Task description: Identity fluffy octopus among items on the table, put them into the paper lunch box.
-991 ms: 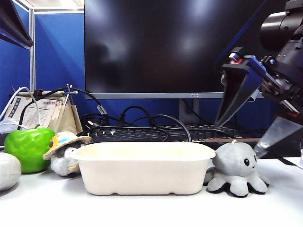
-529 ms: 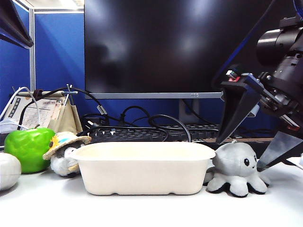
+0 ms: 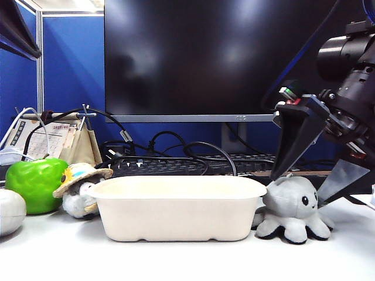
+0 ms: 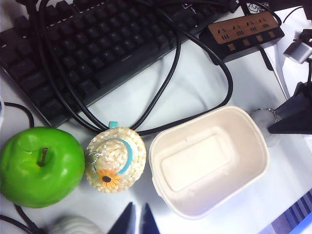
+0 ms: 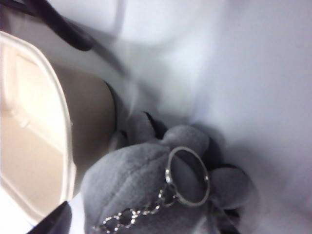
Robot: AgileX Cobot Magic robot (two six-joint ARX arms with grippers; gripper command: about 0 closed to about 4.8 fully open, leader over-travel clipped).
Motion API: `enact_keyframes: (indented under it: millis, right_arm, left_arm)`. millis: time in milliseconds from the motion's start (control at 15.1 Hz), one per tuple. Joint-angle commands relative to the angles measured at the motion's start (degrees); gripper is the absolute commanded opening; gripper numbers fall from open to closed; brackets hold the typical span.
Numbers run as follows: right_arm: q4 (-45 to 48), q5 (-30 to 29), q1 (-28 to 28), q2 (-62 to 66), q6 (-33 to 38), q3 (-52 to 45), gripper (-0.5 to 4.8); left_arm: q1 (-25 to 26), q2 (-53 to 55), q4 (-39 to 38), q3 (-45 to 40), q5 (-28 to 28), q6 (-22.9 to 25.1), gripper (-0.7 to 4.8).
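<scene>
My right gripper grabs the fluffy octopus by its round head (image 3: pixel 291 197) next, to put the octopus into the paper lunch box (image 3: pixel 179 208).
The light-grey fluffy octopus (image 3: pixel 293 212) sits on the white table (image 3: pixel 187 257), just right of the paper lunch box (image 3: pixel 179 208). My right gripper (image 3: pixel 297 192) is open and straddles its head, one dark finger (image 3: pixel 292 146) at the head's upper left and the other at its right side. In the right wrist view the octopus (image 5: pixel 131 187) with its metal keyring (image 5: pixel 187 175) fills the foreground beside the lunch box rim (image 5: pixel 56 112). My left gripper (image 4: pixel 137 217) is shut high above the table to the left of the empty lunch box (image 4: pixel 155 151).
A plush penguin in a straw hat (image 3: pixel 81 187) and a green apple (image 3: pixel 36 182) stand left of the box, with a white ribbed object (image 3: pixel 9 211) at the far left. Behind are a keyboard (image 4: pixel 97 48), black cables (image 4: pixel 161 92), a power strip (image 4: pixel 241 31) and a monitor (image 3: pixel 193 58).
My right gripper has come down around the octopus's head and its fingers have drawn somewhat closer together. The octopus, the box and the left arm have not moved.
</scene>
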Motion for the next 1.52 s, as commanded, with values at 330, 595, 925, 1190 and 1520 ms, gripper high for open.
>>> enact_keyframes:
  millis: [330, 595, 925, 1190, 1520]
  right_arm:
    - [0.57, -0.33, 0.07, 4.13, -0.02, 0.31, 2.72]
    - [1.07, -0.35, 0.07, 4.13, 0.0, 0.33, 2.63]
    - [1.07, -0.35, 0.07, 4.11, -0.02, 0.46, 2.41]
    - [1.44, -0.35, -0.02, 4.07, 0.0, 0.57, 2.41]
    - [-1.16, -0.35, -0.07, 4.07, -0.02, 5.6, 2.41]
  left_arm:
    - [0.04, -0.09, 0.48, 0.24, 0.02, 0.22, 0.26]
    - [0.04, -0.09, 0.5, 0.24, 0.02, 0.24, 0.26]
    - [0.04, -0.09, 0.5, 0.24, 0.02, 0.24, 0.26]
    - [0.04, -0.09, 0.5, 0.24, 0.02, 0.24, 0.26]
    - [0.04, -0.09, 0.48, 0.24, 0.02, 0.24, 0.26]
